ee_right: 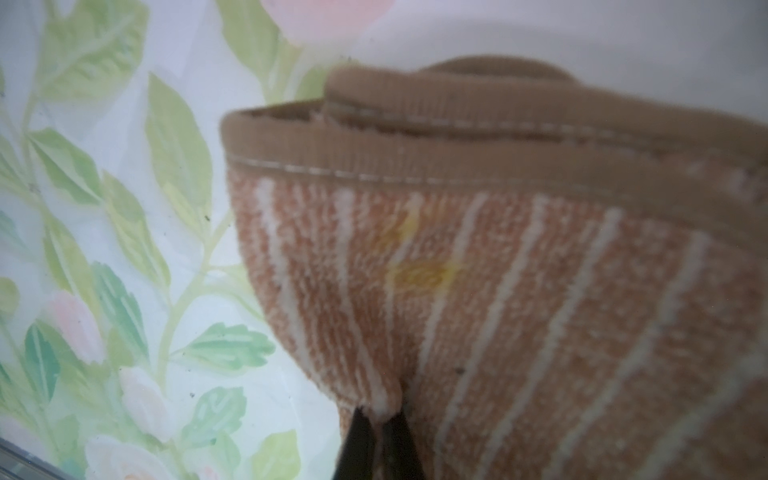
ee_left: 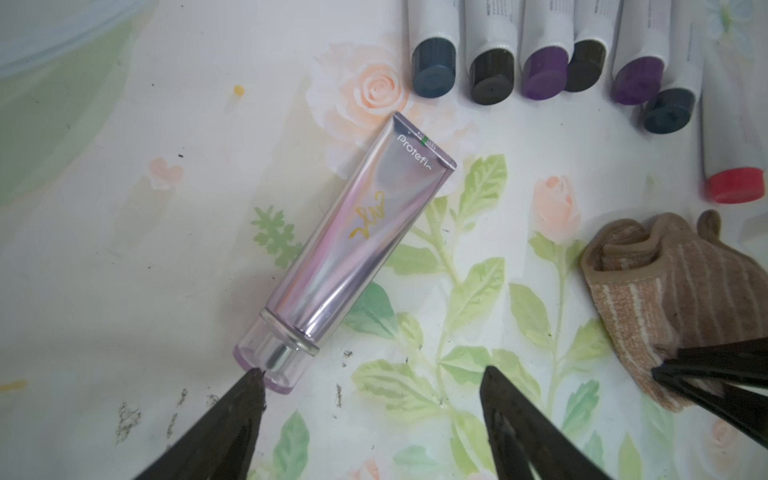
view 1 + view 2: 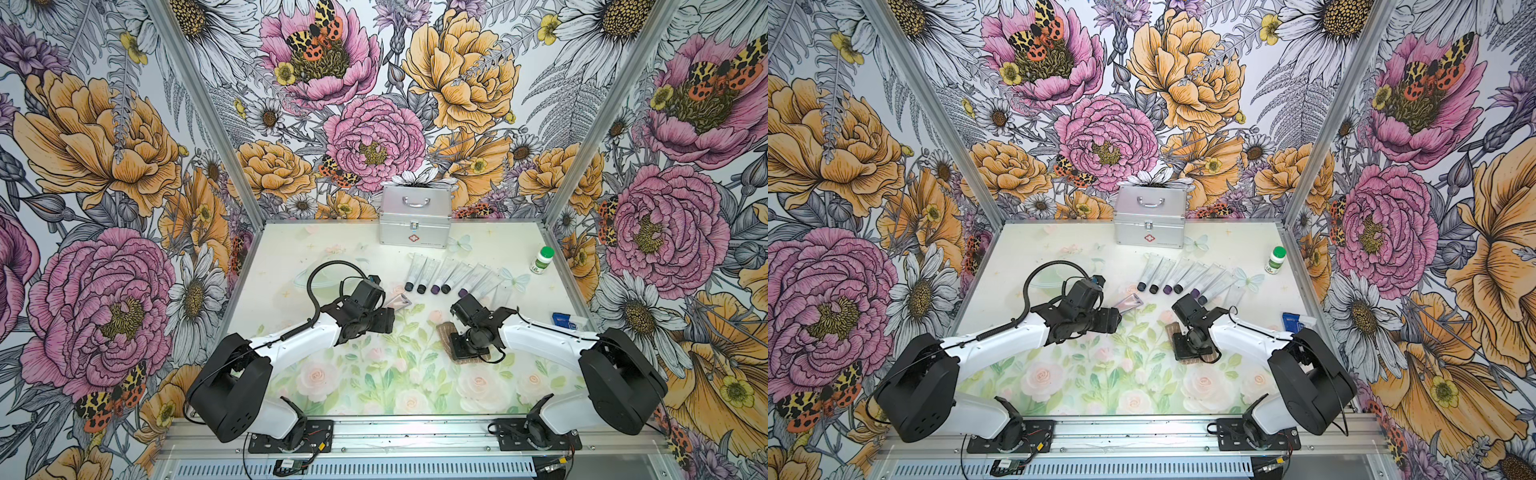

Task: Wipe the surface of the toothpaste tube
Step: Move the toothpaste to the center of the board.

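Observation:
My left gripper should take the toothpaste tube (image 2: 353, 232) by its end with the clear cap next. Then the tube's scribbled side stays open for the cloth to wipe.
The toothpaste tube (image 2: 353, 232), shiny silver-lilac with a clear cap and a yellow scribble on its face, lies flat on the floral table; it shows in both top views (image 3: 397, 302) (image 3: 1128, 302). My left gripper (image 2: 374, 374) hovers open by its cap end, one fingertip (image 2: 255, 376) right at the clear cap and the other out over bare table. My right gripper (image 1: 380, 415) is shut on a fold of a brown striped cloth (image 1: 498, 291), which carries a yellow stain. The cloth (image 2: 665, 291) rests on the table to the right of the tube, apart from it.
A row of white tubes (image 3: 444, 274) with dark caps lies just behind the toothpaste tube, and a red-capped one (image 2: 735, 185) lies at its end. A silver case (image 3: 415, 216) stands at the back, a green-capped bottle (image 3: 542, 259) at the back right, and a blue packet (image 3: 563, 320) by the right edge.

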`<state>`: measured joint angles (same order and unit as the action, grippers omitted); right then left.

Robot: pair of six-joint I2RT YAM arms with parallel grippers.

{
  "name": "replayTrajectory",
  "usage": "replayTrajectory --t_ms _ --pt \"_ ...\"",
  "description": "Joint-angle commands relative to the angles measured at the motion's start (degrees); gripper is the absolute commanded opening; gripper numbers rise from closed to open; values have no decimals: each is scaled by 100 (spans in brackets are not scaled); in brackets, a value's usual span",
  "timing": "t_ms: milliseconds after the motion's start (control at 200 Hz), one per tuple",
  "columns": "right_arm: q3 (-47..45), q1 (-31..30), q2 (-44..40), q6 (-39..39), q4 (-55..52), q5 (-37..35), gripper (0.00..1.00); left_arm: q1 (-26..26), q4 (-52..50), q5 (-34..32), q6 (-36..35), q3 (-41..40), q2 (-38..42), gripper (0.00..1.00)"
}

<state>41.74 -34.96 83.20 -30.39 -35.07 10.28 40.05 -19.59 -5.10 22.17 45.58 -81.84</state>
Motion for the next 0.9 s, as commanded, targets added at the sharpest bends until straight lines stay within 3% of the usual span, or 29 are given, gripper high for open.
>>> replayTrajectory --t_ms 0,250,651,896 --pt "120 -58 -5 -2 34 -35 0 306 83 -1271 -222 -161 -95 82" --pt "81 -66 -14 -13 26 -35 0 204 309 -1534 -284 -174 -281 85" --pt "121 -64 -14 -50 18 -35 0 -367 887 -534 -684 -17 -1006 84" --pt "168 -73 48 -45 9 -18 0 -393 1017 -26 -952 36 -1136 74"
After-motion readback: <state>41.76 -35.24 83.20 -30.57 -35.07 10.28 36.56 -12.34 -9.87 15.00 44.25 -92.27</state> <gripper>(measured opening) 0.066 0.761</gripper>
